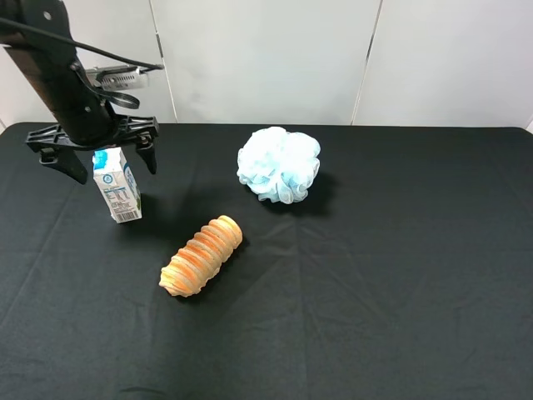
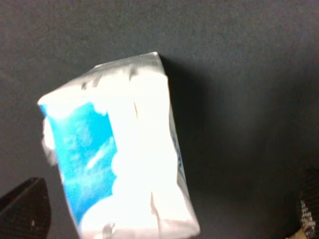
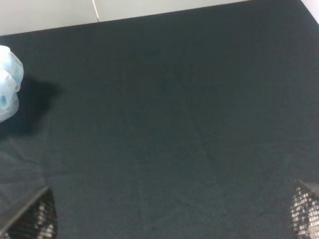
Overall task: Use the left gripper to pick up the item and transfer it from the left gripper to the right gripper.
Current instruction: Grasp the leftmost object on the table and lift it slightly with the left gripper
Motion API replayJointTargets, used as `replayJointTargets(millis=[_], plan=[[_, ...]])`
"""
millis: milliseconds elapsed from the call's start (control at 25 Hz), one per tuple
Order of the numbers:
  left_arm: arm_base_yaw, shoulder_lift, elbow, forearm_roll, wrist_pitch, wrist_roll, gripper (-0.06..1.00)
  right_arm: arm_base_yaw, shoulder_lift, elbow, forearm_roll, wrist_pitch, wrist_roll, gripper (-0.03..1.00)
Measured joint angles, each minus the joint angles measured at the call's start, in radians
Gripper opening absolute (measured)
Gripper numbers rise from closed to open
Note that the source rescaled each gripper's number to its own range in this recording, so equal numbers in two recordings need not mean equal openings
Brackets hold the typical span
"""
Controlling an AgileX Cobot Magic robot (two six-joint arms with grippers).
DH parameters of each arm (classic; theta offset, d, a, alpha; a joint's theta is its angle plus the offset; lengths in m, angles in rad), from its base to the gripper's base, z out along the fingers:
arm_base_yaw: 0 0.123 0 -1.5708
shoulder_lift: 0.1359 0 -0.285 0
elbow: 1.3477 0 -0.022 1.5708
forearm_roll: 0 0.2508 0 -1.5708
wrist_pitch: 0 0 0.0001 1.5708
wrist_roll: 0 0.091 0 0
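Note:
The left gripper grabs the carton by its light-blue top (image 1: 107, 158) next, which leaves the carton's barcode end (image 1: 127, 213) free for my right gripper.
The item (image 1: 117, 187), a small white carton with a light-blue top, stands upright on the black table at the far left. My left gripper (image 1: 116, 171) hangs over it, open, with one finger on each side of the carton's top and not closed on it. In the left wrist view the item (image 2: 119, 154) fills the middle, and the two fingertips (image 2: 25, 209) sit far apart at the picture's corners. My right gripper (image 3: 167, 219) is open above bare black cloth, with nothing between its fingers. It is outside the exterior high view.
A ribbed orange-tan roll (image 1: 201, 256) lies just right of and nearer than the carton. A pale-blue bath pouf (image 1: 279, 164) sits at the middle back, and its edge also shows as a pouf (image 3: 7, 82) in the right wrist view. A white wall stands behind the table.

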Motion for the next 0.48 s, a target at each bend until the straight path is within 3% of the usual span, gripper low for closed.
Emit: replayJointTargets(millis=[480], plan=[[-0.001,0.086,-0.008,0.026,-0.064,-0.076,1.00,0.000,0.000,0.000,0.000,0.000,0.000,1.00]])
